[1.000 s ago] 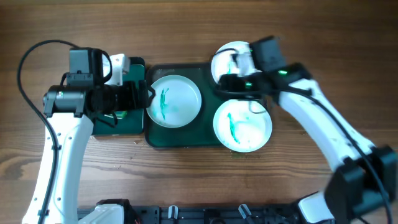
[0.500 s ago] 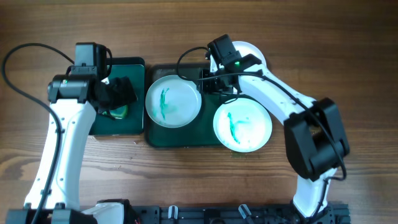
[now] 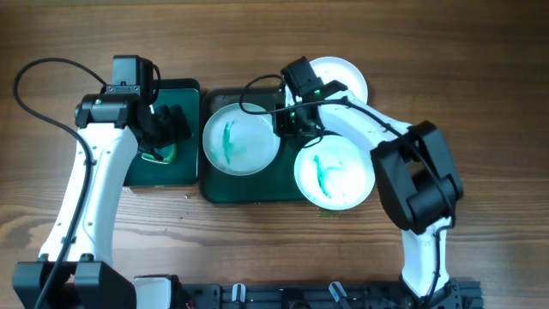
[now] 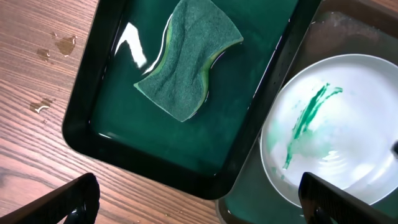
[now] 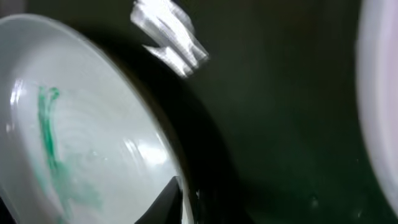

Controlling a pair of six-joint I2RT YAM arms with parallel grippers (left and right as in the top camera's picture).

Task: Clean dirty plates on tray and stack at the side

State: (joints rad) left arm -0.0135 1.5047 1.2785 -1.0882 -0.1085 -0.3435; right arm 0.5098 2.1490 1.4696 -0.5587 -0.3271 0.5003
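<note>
The left gripper pinches the green sponge across its narrow middle (image 4: 189, 58) next, which leaves its wide ends free to wipe the smeared plates.
Two white plates smeared green lie on the large dark green tray (image 3: 257, 190): the left plate (image 3: 244, 146) and the right plate (image 3: 339, 176). A third white plate (image 3: 350, 75), also smeared green, sits on the tray's back right corner, jutting over its edge. My right gripper (image 3: 288, 120) is at the left plate's (image 5: 81, 143) right rim, and its fingers (image 5: 163, 202) are shut on that rim. My left gripper (image 3: 167, 127) hangs open above the near edge of the small tray (image 4: 124, 143), with nothing between its jaws. The smeared left plate (image 4: 336, 130) shows at the right of the left wrist view.
A green sponge (image 4: 186, 62) lies in the small dark green tray (image 3: 163, 176), left of the large tray. Drops of water (image 4: 65, 45) dot the wooden table beside it. The right arm's cable (image 3: 257, 86) loops over the large tray's back edge.
My right gripper has moved left from the third plate to the left plate's rim, and its jaws have closed there. The left gripper has shifted slightly over the small tray.
</note>
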